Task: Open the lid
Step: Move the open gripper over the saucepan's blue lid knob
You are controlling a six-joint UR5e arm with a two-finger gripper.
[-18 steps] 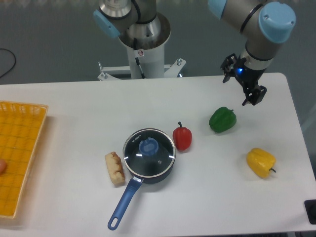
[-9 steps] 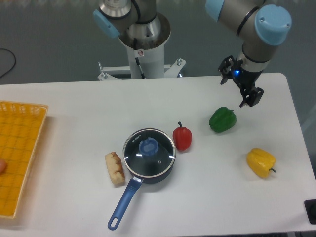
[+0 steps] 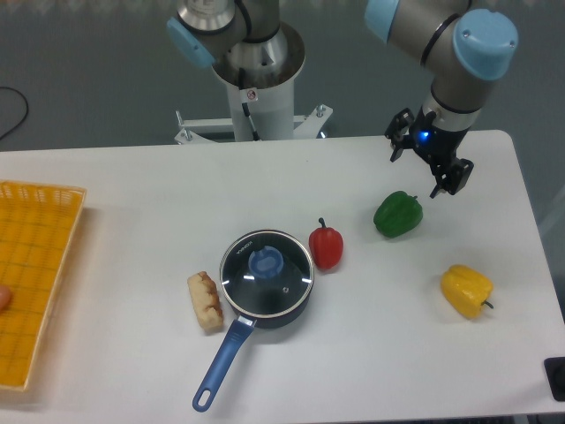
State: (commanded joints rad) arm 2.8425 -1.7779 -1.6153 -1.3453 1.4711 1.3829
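The glass disc point(image 3: 281, 295) is too wide for my gripper's fingers, so my gripper should next take hold of its narrow blue centre knob point(image 3: 266, 262) to open the lid.
The lid point(image 3: 266, 271), a clear glass disc with a metal rim and a blue centre knob, rests flat on the dark blue saucepan point(image 3: 256, 309) near the table's middle front. The pan's long handle points toward the front left. My gripper point(image 3: 425, 166) hangs far off at the back right, above the table beside the green pepper point(image 3: 397, 214). Its two black fingers stand apart and hold nothing.
A red pepper point(image 3: 326, 246) touches the pan's right side and a bread roll point(image 3: 205, 301) lies at its left. A yellow pepper point(image 3: 466, 291) sits at the front right. An orange basket point(image 3: 35, 274) lies along the left edge. The robot base point(image 3: 256, 79) stands at the back.
The gripper has drifted slightly left and to the front and turned a little at the wrist. Pan, lid and vegetables have not moved.
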